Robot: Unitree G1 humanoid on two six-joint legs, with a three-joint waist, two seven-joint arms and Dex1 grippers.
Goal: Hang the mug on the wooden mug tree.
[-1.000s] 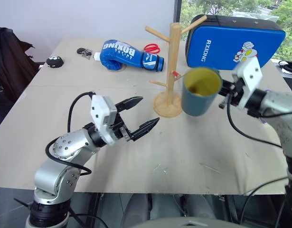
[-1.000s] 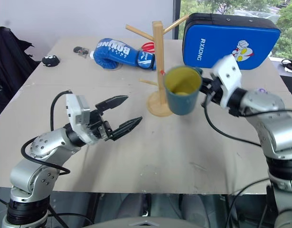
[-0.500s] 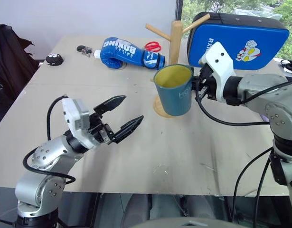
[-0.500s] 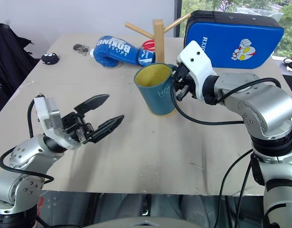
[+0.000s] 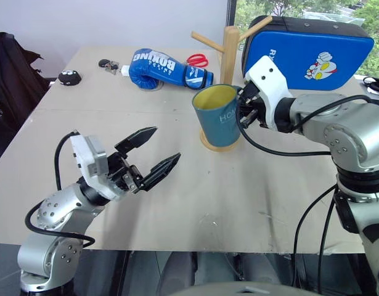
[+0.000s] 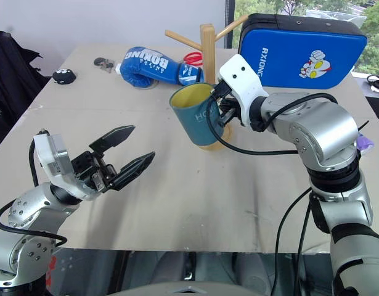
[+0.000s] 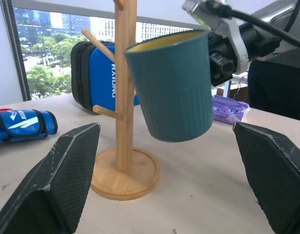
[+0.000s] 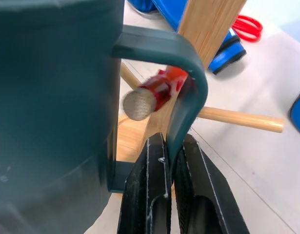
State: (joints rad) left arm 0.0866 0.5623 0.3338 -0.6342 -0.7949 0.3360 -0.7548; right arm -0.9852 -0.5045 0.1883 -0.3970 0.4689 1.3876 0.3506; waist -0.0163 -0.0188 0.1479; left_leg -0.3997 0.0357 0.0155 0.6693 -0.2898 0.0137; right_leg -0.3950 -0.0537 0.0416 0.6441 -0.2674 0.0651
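The mug handle's upper bar (image 8: 150,44) passes over the red-wrapped peg (image 8: 152,95), whose tip stands through the loop, so it is time for my right gripper to open now.
The teal mug (image 5: 219,117) with its yellow inside hangs tilted in the air, just in front of the wooden mug tree (image 5: 230,46). My right gripper (image 5: 246,111) is shut on the mug's handle (image 8: 189,73). In the right wrist view, a red-wrapped peg (image 8: 152,95) of the tree shows its tip inside the handle's loop. The tree's round base (image 7: 123,173) rests on the table below the mug. Over the table's near left, my left gripper (image 5: 164,145) is open, holds nothing, and stays well apart from the mug.
A blue boxing glove (image 5: 167,69) and red scissors (image 5: 198,61) lie behind the tree. A large blue pad (image 5: 306,52) stands at the back right. A small black object (image 5: 70,77) and keys (image 5: 109,65) lie at the back left.
My right gripper has carried the mug leftwards, from beside the tree to right in front of its pole. The left arm has drawn back to the left, still open.
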